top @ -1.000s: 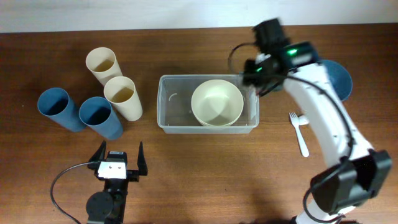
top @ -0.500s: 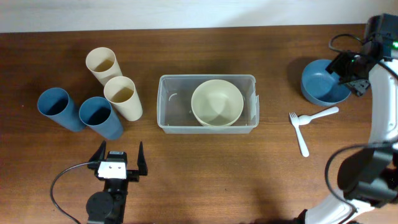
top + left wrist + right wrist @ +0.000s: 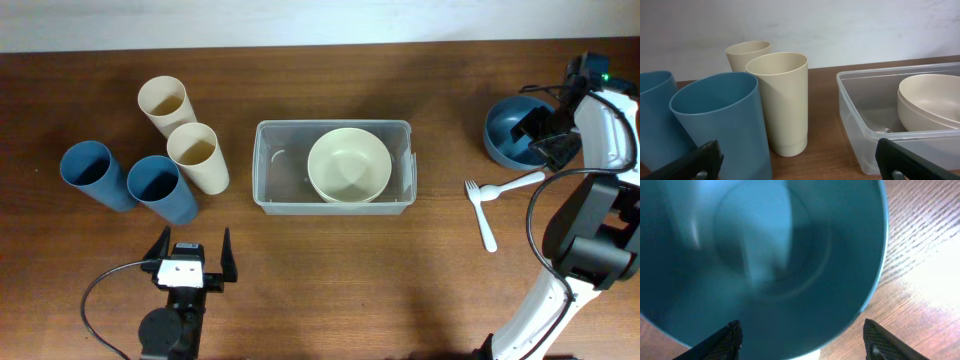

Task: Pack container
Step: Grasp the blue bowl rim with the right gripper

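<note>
The blue bowl's rim (image 3: 546, 157) (image 3: 846, 326) is still below the gap between my right gripper's fingers, so they would miss it if they closed now. My right gripper should go lower first, then close on the bowl's rim.
The clear plastic container (image 3: 268, 165) sits mid-table with a cream bowl (image 3: 349, 166) inside it; it also shows at the right of the left wrist view (image 3: 860, 120). A blue bowl (image 3: 505, 135) stands at the far right and fills the right wrist view (image 3: 765, 255). My right gripper (image 3: 541, 134) is open and hovers over the blue bowl's right side, with nothing between the fingers (image 3: 802, 342). My left gripper (image 3: 192, 256) is open and empty at the front left, facing the cups (image 3: 800, 162).
Two cream cups (image 3: 198, 156) (image 3: 165, 103) and two blue cups (image 3: 162, 187) (image 3: 95, 175) stand left of the container. A white fork (image 3: 480, 212) and a white spoon (image 3: 520, 181) lie below the blue bowl.
My right arm has swung from the container's far right corner to the far right of the table and come down over the blue bowl. The left arm has not moved.
</note>
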Tool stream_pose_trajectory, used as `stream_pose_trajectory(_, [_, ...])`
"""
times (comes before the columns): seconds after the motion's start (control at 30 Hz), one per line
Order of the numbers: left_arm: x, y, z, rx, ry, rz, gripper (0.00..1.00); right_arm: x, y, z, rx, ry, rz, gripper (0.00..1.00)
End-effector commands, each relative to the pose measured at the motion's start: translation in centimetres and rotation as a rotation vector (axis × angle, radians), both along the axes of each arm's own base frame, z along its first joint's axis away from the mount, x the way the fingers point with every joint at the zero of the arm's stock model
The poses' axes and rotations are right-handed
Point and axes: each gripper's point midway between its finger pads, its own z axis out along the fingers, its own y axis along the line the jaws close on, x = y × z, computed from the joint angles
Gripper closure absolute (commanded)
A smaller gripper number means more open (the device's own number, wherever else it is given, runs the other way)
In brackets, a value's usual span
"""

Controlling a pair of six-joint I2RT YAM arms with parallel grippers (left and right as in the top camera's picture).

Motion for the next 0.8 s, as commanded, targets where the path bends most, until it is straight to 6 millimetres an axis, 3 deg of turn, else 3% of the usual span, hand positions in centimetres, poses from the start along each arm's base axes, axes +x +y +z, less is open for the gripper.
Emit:
stream_pose_trajectory(0.0, [0.0,0.2,0.0,0.012,-0.004,0.007,0.01,0.0,-0.7,0.2,-0.007,-0.009,-0.029,0.28])
stream_pose_trajectory(0.2, [0.0,0.2,0.0,0.012,-0.004,0.007,0.0,-1.1,-1.9,-0.4,-0.03,0.024,-0.09,0.29])
stream_pose_trajectory(0.57, [0.0,0.2,0.0,0.012,-0.004,0.007,0.0,-1.8,-2.1,-4.9,-0.016,0.073,-0.141,0.3])
stream_pose_trajectory(0.77, [0.0,0.2,0.0,0.012,-0.004,0.007,0.0,-1.4,-2.2,-6.4,-0.01,0.078,-0.139,0.46])
